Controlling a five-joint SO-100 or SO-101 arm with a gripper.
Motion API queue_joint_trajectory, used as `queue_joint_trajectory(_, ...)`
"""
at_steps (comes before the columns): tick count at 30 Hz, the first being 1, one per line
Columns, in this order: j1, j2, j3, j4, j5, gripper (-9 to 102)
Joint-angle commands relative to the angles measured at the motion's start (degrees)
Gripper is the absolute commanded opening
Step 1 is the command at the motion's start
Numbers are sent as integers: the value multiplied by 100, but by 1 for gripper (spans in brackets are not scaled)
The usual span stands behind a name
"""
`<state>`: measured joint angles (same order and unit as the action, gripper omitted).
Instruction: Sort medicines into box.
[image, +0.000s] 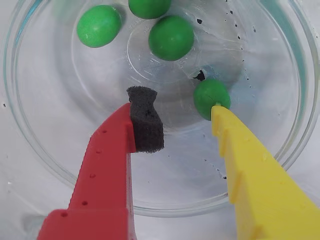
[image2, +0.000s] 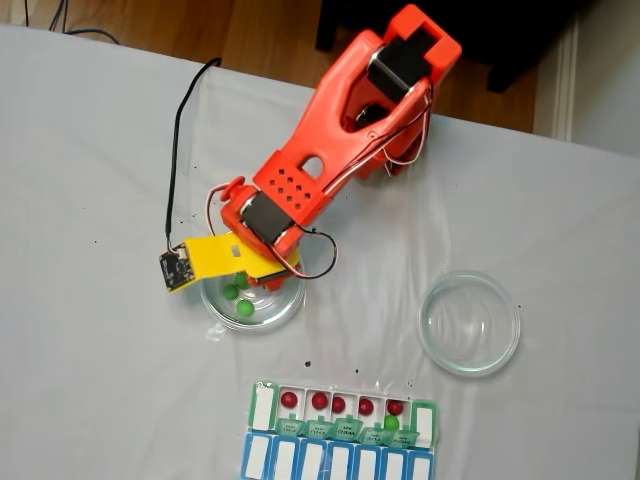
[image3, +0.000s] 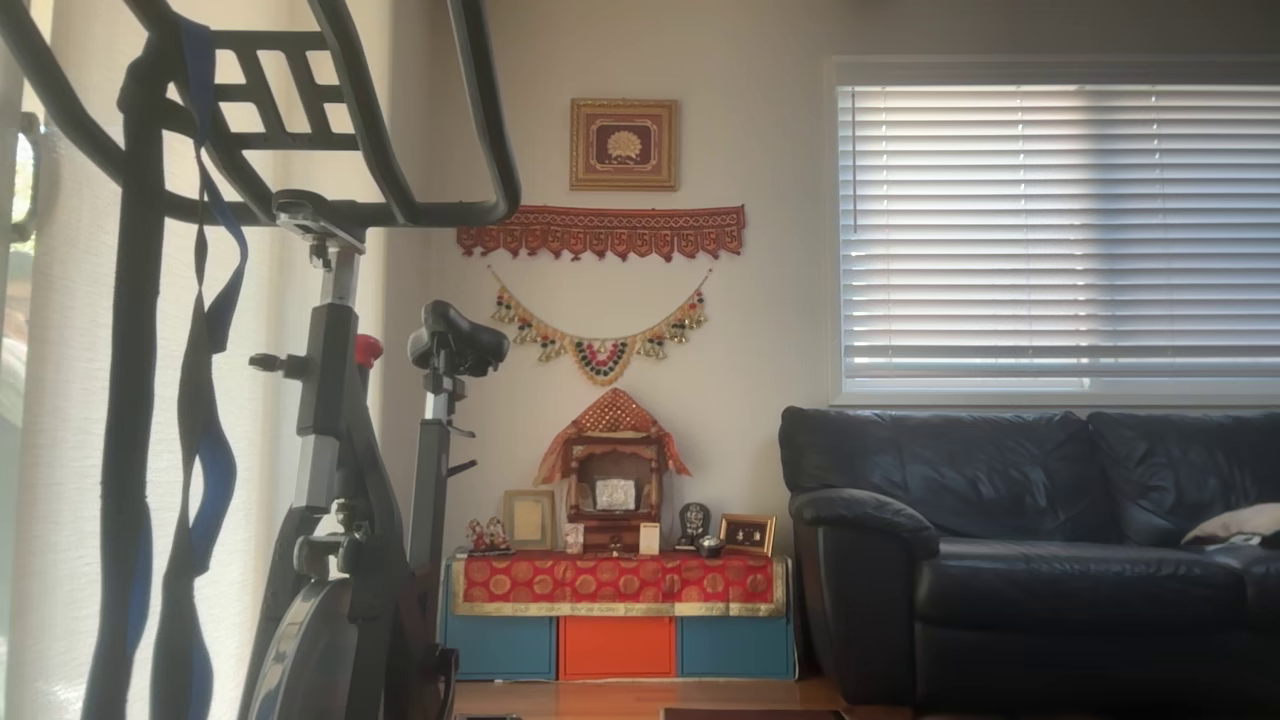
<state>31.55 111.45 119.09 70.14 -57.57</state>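
My gripper grabs the green ball by its round sides next, to sort the medicine from the glass dish (image: 175, 175) into the box.
In the wrist view my gripper (image: 180, 107) is open, low inside a clear glass dish (image: 60, 165). Its red finger carries a black foam pad (image: 146, 120); its yellow fingertip (image: 220, 117) touches a green medicine ball (image: 210, 96). Three more green balls (image: 171, 37) lie at the far side of the dish. In the fixed view the orange arm reaches down over this dish (image2: 285, 308), where green balls (image2: 243, 309) show. The box (image2: 262, 405) lies at the table's front edge, with several dark red balls (image2: 319, 400) and one green ball (image2: 391, 423) in its green row.
An empty glass dish (image2: 469, 322) stands to the right of the arm. A blue row of compartments (image2: 340, 462) adjoins the box. A black cable (image2: 178, 150) runs across the white table. The other view looks into a room with an exercise bike (image3: 340, 400) and a sofa (image3: 1030, 550).
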Motion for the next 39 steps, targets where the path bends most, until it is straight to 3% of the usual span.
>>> queue_joint_trajectory(1, 18, 202, 53, -158, 158, 18)
queue_joint_trajectory(14, 53, -114, -598, 694, 220, 21)
queue_joint_trajectory(39, -193, -694, -659, 853, 396, 20)
